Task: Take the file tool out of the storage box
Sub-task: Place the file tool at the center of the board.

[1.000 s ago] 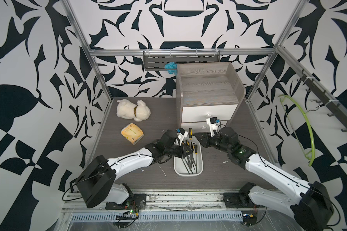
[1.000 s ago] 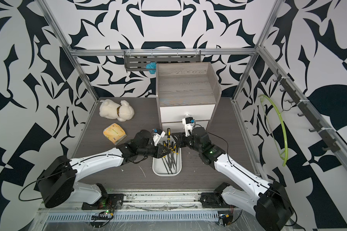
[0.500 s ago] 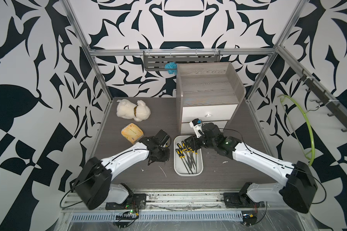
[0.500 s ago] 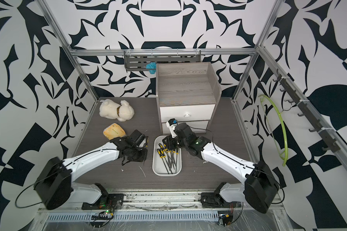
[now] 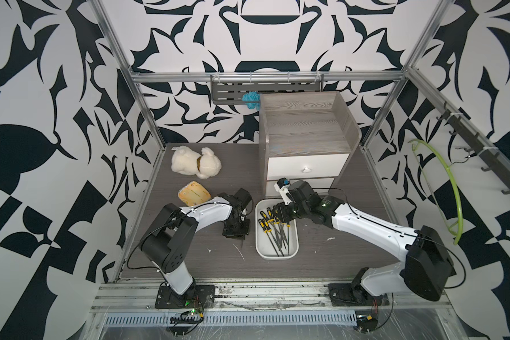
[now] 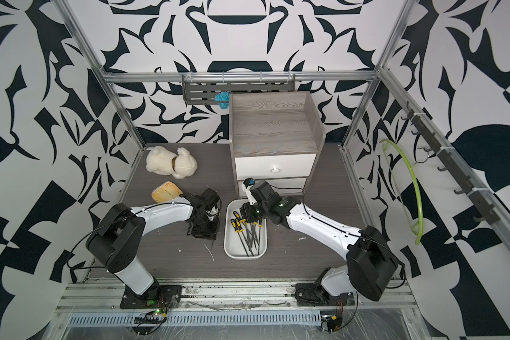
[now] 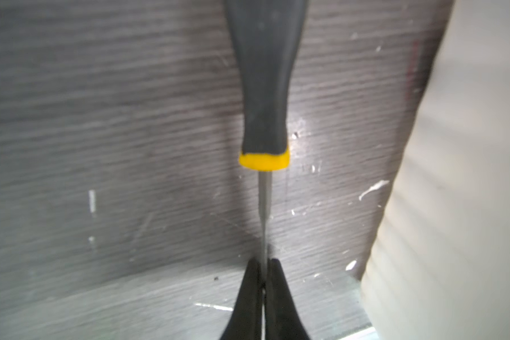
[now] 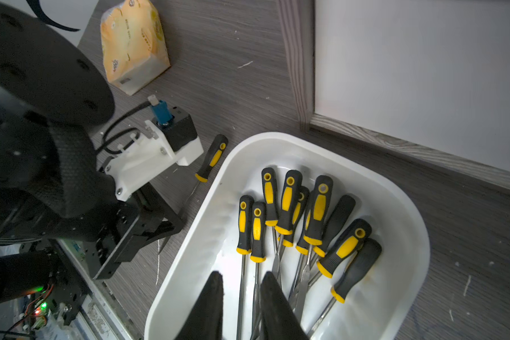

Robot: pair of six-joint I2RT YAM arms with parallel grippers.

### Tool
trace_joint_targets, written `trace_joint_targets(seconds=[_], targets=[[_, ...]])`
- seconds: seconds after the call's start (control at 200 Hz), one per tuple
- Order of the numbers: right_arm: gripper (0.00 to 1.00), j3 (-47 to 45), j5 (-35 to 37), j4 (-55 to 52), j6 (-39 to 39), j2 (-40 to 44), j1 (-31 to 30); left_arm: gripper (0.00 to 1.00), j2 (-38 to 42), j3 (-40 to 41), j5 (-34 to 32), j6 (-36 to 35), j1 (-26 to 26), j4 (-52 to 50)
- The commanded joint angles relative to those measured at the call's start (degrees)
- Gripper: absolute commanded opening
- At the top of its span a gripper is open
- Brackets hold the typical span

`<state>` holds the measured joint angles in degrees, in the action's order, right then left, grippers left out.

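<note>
My left gripper will release the file tool, because the file tool's shaft [image 7: 264, 221] meets its shadow on the table and the file tool would rest there.
The storage box [image 5: 260, 250] [image 6: 229, 247] [image 8: 277, 139] is a shallow white tray on the table in front of the cabinet. Several black-and-yellow files [image 5: 273, 228] [image 8: 289, 203] lie in it. My left gripper [image 5: 236, 230] [image 6: 204, 230] [image 7: 264, 265] stands just left of the box, shut on the thin shaft of one file tool [image 7: 264, 88] [image 8: 211, 159]. That file is outside the box, low along the table beside its wall. My right gripper [image 5: 277, 217] [image 6: 247, 217] [image 8: 242, 282] hovers open over the box's far end. File shafts lie below its gap.
A grey cabinet [image 5: 304, 138] with white drawers stands right behind the box. A tissue pack [image 5: 193, 195] and a plush toy [image 5: 195, 162] lie at the back left. A green hoop [image 5: 442, 188] hangs on the right wall.
My left gripper has drawn back out of the box to the left and down, file in its grip. My right gripper has moved left, over the box's far end.
</note>
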<state>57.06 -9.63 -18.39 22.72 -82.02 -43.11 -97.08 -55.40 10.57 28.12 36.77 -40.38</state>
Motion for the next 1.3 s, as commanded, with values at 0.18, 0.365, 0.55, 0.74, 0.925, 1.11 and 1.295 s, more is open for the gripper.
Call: trace_joint_targets(seconds=[0.18,0.365,0.55,0.74,0.925,1.11,1.295], targets=[[0.26,5.62,3.71,-4.28,-2.1,-6.84,-1.85,0.0,-2.36,-2.17,0.33,-1.41,-0.29,-3.48],[0.26,8.11,8.85,-6.25,-2.81,-11.25,-3.34,0.05,-1.19,-1.84,-0.99,-0.6,-0.3,-3.15],[0.26,10.24,17.01,-9.41,-2.47,-13.96,-4.33,0.11,-0.93,-1.31,-0.06,-0.71,-0.3,-2.34],[0.25,10.54,19.53,-9.7,-2.53,-14.79,-4.43,0.23,-0.54,-1.2,0.13,-0.7,-0.29,-2.12],[0.25,11.93,20.7,-9.94,-3.64,-16.81,-4.43,0.26,0.87,-1.02,0.5,-0.46,-0.27,-1.71],[0.25,13.63,22.97,-10.2,-4.51,-19.64,-4.42,0.28,3.99,-1.22,-0.8,0.08,-0.29,-2.92],[0.22,14.49,25.49,-10.28,-5.01,-21.4,-4.32,0.32,10.11,-3.25,-2.38,0.93,-0.24,-3.92]])
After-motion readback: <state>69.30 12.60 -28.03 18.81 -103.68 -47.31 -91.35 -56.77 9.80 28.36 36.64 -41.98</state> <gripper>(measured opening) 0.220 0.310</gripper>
